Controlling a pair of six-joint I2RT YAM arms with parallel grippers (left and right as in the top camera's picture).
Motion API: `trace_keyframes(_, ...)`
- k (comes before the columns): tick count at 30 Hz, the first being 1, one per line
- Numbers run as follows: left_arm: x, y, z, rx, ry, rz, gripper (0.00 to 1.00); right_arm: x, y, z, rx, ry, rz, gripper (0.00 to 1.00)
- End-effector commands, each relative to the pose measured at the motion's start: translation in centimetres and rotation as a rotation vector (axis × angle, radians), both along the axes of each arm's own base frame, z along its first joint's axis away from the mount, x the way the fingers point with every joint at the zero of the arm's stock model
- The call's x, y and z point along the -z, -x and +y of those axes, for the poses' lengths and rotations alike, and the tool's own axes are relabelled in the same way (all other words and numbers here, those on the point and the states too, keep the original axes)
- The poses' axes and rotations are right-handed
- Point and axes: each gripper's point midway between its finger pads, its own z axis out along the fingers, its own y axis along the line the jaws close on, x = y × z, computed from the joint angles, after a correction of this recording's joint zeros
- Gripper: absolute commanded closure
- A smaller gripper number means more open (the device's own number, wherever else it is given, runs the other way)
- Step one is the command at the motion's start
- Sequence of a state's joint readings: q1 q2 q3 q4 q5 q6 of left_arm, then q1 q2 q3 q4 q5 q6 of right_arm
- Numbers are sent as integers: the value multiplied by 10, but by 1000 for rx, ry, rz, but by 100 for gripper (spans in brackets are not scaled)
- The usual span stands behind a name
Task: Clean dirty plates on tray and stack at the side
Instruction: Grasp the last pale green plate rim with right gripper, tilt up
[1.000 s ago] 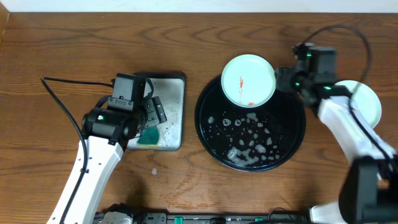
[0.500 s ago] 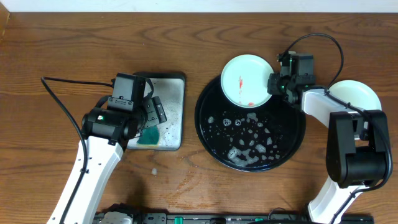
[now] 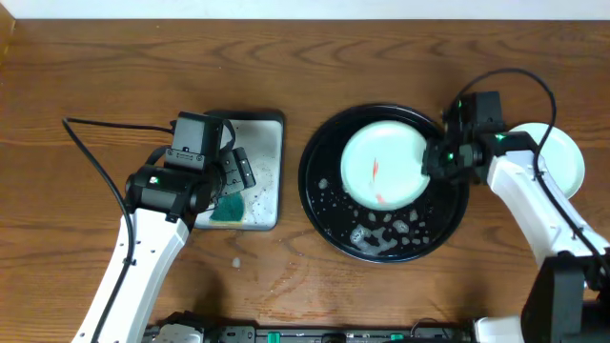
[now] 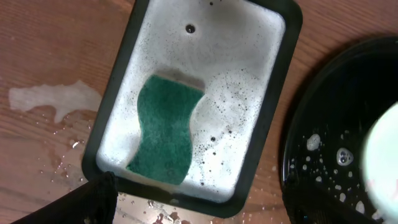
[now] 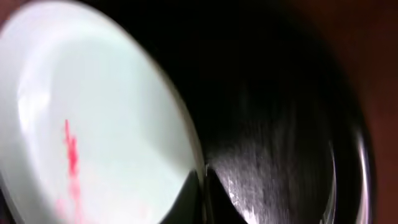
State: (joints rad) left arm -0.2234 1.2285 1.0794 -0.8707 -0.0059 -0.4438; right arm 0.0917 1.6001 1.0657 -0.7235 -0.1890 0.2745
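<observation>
The green sponge should be grabbed by my left gripper across its narrow middle. The sponge's far end then stays free to scrub the red smears off the plate.
A pale mint plate with red smears is over the middle of the black tray. My right gripper is shut on the plate's right rim. In the right wrist view the two fingertips pinch the edge of the plate, with the tray dark behind it. A second pale plate lies on the table at the far right, partly behind my right arm. My left gripper hangs open over the silver tray, nothing between its fingers.
A green sponge lies in soapy water in the silver tray. Foam and droplets dot the near half of the black tray. Spilled water wets the wood to the left of the silver tray.
My right gripper has shut on the smeared plate's rim and brought it from the tray's far edge to over its middle. The left arm has not moved.
</observation>
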Motion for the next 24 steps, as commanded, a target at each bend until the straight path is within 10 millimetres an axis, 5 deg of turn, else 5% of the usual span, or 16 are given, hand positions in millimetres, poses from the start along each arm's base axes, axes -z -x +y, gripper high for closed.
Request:
trace_keyframes(1,-9,-4,1,0,1,-22,15,20,36,11,-6,-3,139,99)
trace_keyframes(6,-9,-4,1,0,1,-22,15,50,47,6,75,7,148,99)
trace_keyframes(9,-9,-4,1,0,1,-22,15,51,47,9,24,9,134,63)
trace_keyframes(10,-9,-4,0,0,2,-22,15,48,46,12,-43,6,117,60)
trace_keyframes(15,-6,2,-7,-6,55,13,15,13,45,17,-197,15,44,57)
trace_keyframes(16,-5,5,-6,-6,50,25,2,5,45,18,-203,12,24,57)
trace_keyframes(24,31,16,0,0,-4,129,9,-75,51,36,-248,-104,-228,56)
